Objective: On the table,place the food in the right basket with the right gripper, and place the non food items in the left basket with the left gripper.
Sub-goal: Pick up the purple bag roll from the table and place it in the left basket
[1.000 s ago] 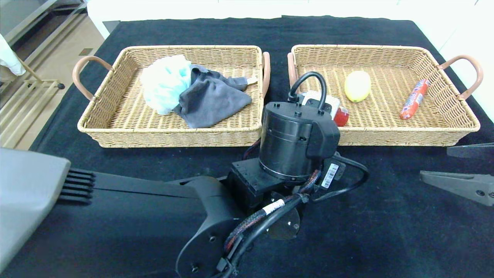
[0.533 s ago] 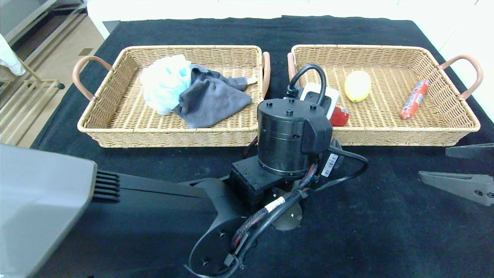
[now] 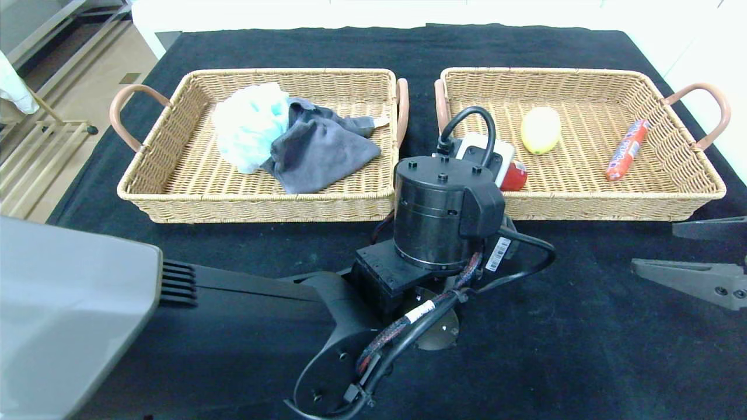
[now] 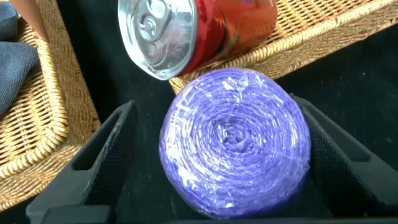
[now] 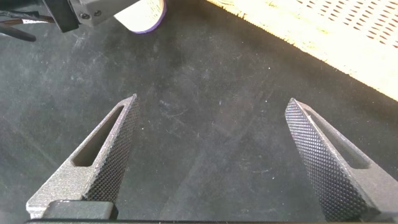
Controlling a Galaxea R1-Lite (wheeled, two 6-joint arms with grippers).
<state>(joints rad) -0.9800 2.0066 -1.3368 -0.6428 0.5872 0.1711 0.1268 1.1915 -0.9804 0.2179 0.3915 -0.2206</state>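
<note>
My left fingers, below the top of the purple roll (image 4: pixel 235 142), can now close and catch it.
The purple roll (image 4: pixel 235 142) stands on end on the table (image 3: pixel 583 350), just in front of the gap between the two baskets. My left gripper (image 4: pixel 212 102) is open and straddles it, one finger on each side; in the head view my own wrist (image 3: pixel 446 213) hides both. The red soda can (image 3: pixel 515 175) lies on its side in the right basket (image 3: pixel 583 204), with the lemon (image 3: pixel 540 129) and sausage (image 3: pixel 627 149). The blue sponge (image 3: pixel 248 125) and grey cloth (image 3: pixel 321 149) lie in the left basket (image 3: pixel 257 207). My right gripper (image 5: pixel 212 101) hovers open and empty over the table's right side.
The can's silver top (image 4: pixel 155 34) sits at the right basket's near corner, close behind the roll. Both baskets have brown handles at their ends. Floor and a metal rack (image 3: pixel 35 151) lie beyond the table's left edge.
My left arm's grey link has come farther into view and the wrist has shifted slightly over the roll. The right gripper and the basket contents have not moved.
</note>
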